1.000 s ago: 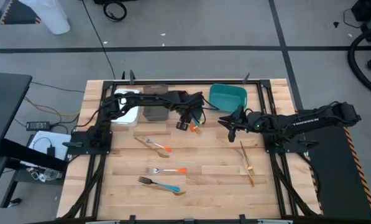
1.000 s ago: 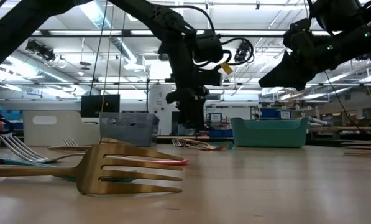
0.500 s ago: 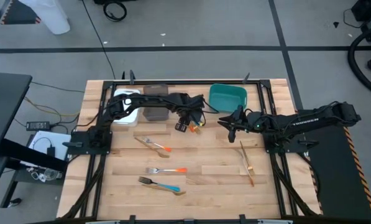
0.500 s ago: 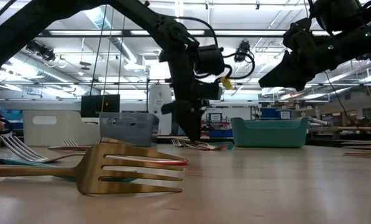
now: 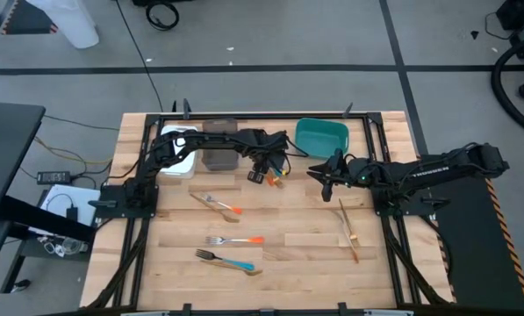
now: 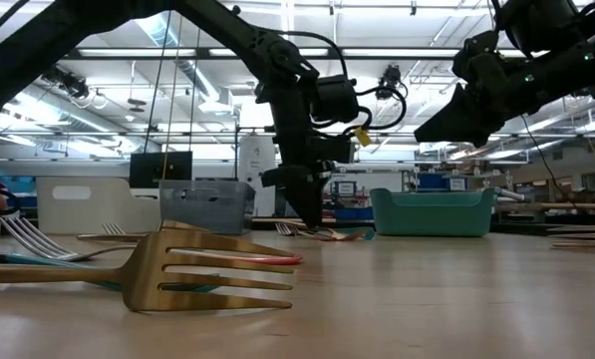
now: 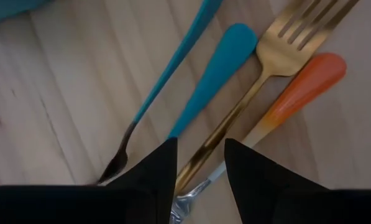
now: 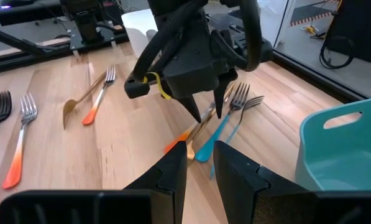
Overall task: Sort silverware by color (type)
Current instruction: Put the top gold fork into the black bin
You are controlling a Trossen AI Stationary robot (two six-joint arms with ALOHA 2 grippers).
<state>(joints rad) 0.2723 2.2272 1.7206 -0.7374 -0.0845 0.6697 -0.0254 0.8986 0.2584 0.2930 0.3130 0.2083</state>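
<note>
I should next pick up the gold fork with my left gripper by its slender handle (image 7: 217,132), so I can sort the gold silverware into the grey bin.
A small cluster of silverware (image 5: 277,178) lies on the table to the left of the teal bin: a gold fork (image 7: 278,56), two blue-handled pieces (image 7: 217,73) and an orange handle (image 7: 304,84). My left gripper (image 7: 201,165) points steeply down just above this cluster, open. Its fingers stand on either side of the gold fork's handle (image 7: 225,127). In the right wrist view my left gripper (image 8: 208,112) hangs over the forks. My right gripper (image 5: 319,174) hovers to the cluster's right, open, with nothing between its fingers (image 8: 173,171).
Far edge: a white bin (image 5: 179,154), a grey bin (image 5: 218,151) and a teal bin (image 5: 323,134). Orange-handled forks (image 5: 222,204) (image 5: 237,240) and a blue-handled fork (image 5: 231,261) lie left of centre. Tan pieces of cutlery lie right of centre.
My left gripper has come down toward the cluster of silverware and its fingertips now hang just above the table. Its fingers have stayed open. The silverware has not moved.
</note>
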